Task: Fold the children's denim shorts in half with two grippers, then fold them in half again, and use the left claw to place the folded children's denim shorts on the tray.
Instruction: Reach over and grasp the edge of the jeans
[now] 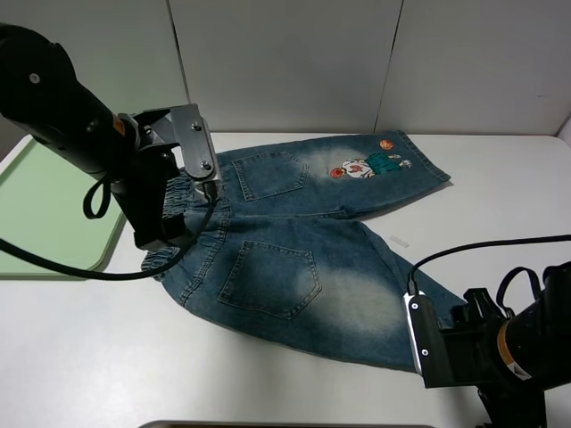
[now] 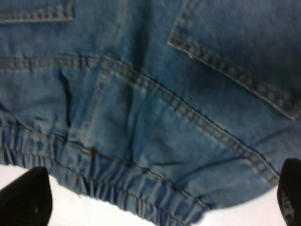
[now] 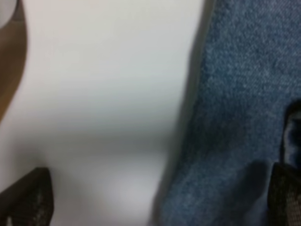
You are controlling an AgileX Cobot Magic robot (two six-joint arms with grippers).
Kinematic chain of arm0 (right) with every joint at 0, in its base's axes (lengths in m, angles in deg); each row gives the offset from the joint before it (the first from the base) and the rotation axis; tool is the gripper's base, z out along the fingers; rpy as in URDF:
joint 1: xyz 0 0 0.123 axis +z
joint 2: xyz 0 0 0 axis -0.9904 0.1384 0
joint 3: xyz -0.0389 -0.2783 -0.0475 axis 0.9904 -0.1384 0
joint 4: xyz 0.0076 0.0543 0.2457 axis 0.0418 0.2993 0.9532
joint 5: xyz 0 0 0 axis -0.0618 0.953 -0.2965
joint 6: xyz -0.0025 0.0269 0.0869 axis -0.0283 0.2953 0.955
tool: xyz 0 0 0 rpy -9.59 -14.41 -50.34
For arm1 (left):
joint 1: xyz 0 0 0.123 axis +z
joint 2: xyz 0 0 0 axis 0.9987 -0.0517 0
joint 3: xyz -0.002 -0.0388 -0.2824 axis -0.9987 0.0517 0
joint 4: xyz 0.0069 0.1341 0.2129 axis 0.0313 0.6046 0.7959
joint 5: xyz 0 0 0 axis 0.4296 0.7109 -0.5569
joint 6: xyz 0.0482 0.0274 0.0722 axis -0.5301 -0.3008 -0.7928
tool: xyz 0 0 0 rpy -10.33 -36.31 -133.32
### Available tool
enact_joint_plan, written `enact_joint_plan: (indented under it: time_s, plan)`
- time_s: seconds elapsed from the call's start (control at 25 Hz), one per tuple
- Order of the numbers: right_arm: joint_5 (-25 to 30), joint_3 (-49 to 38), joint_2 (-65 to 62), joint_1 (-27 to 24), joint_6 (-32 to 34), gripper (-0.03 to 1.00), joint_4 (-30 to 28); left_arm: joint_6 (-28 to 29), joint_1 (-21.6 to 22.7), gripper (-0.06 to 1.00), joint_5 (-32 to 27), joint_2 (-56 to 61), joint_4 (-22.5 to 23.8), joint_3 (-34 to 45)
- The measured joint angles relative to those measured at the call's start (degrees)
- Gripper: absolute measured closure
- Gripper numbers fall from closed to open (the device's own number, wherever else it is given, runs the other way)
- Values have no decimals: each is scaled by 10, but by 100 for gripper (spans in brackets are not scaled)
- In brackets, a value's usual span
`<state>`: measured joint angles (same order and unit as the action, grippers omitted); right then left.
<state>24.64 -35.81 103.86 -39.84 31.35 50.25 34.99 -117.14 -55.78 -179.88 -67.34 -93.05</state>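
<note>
The denim shorts (image 1: 294, 241) need to be folded in half, so my right gripper should grab them by the plain leg's hem (image 1: 432, 312) next.
The children's denim shorts (image 1: 294, 241) lie spread flat on the white table, back pockets up, with the cartoon patch (image 1: 366, 166) on the far leg. My left gripper (image 1: 169, 234) hangs over the gathered waistband (image 2: 117, 188), open; its black fingertips (image 2: 26, 200) stand wide apart on either side of the elastic. My right gripper (image 1: 426, 357) sits at the near leg's hem (image 3: 235, 117), also open, with the denim edge between its fingertips (image 3: 28, 200). The pale green tray (image 1: 45, 214) lies at the far left, with nothing on it.
White wall panels (image 1: 285, 62) close off the back of the table. A small white scrap (image 1: 399, 241) lies beside the near leg. A dark edge (image 1: 285, 424) shows at the table's front.
</note>
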Motion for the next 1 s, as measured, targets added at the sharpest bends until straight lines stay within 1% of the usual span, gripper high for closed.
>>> enact_joint_plan:
  time_s: [0.2, 0.36, 0.4, 0.48, 0.6, 0.68, 0.92, 1.0]
  plan:
    - [3, 0, 0, 0, 1, 27, -25, 0, 0, -1, 29, 0, 0, 0]
    - [6, 0, 0, 0, 1, 28, -57, 0, 0, -1, 44, 0, 0, 0]
    - [7, 0, 0, 0, 1, 30, -67, 0, 0, -1, 46, 0, 0, 0]
    - [8, 0, 1, 0, 1, 39, -85, 0, 0, -1, 49, 0, 0, 0]
    - [8, 0, 5, 0, 1, 59, -93, 0, 0, -1, 55, 0, 0, 0]
    - [8, 0, 5, 0, 1, 68, -98, 0, 0, -1, 56, 0, 0, 0]
    - [6, 0, 5, 0, 1, 76, -111, 0, 0, -1, 57, 0, 0, 0]
    - [7, 0, 5, 0, 1, 82, -119, 0, 0, -1, 58, 0, 0, 0]
